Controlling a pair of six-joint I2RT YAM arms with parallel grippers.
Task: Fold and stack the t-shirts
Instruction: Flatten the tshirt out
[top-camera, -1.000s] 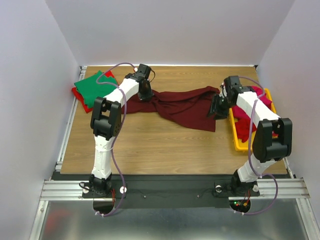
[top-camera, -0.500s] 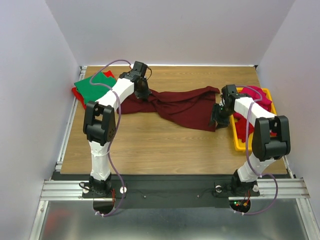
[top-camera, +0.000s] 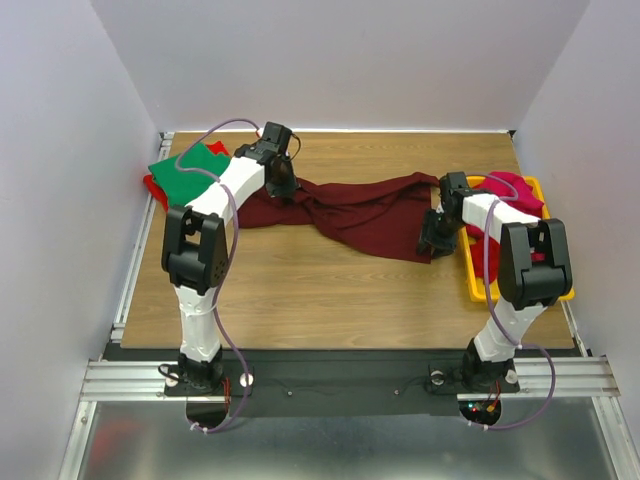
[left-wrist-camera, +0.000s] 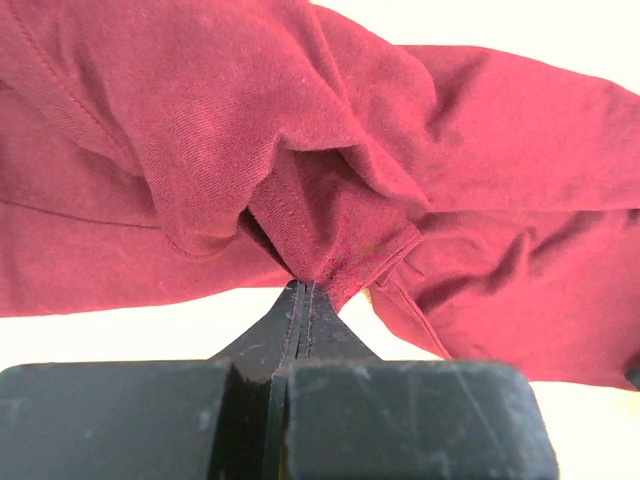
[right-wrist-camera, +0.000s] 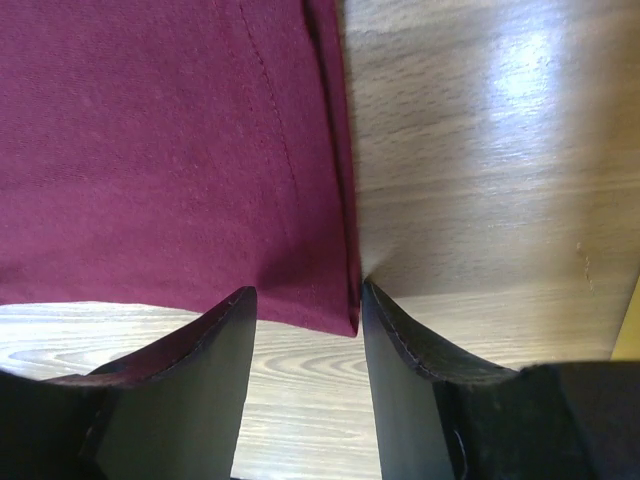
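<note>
The hemmed corner (top-camera: 428, 258) (right-wrist-camera: 325, 309) is level with the lowered fingers at the wood, so my right gripper would hold it if it closed now. I need to close.
A dark maroon t-shirt (top-camera: 350, 212) lies crumpled and stretched across the middle of the wooden table. My left gripper (top-camera: 282, 186) is shut on a bunched fold of its left end (left-wrist-camera: 330, 262). My right gripper (top-camera: 432, 245) is open, its jaws standing on either side of the shirt's hemmed corner (right-wrist-camera: 335, 300) at the right end. A green t-shirt (top-camera: 185, 170) lies folded on a red one (top-camera: 152, 188) at the far left. A bright pink t-shirt (top-camera: 510, 190) lies in the yellow tray.
The yellow plastic tray (top-camera: 475, 282) sits at the right edge of the table, close beside my right arm. White walls enclose the table on three sides. The table's near half is bare wood (top-camera: 330, 295).
My left arm has shifted slightly left and back, keeping its hold on the maroon shirt. My right gripper has come down and a little to the front onto the shirt's right corner.
</note>
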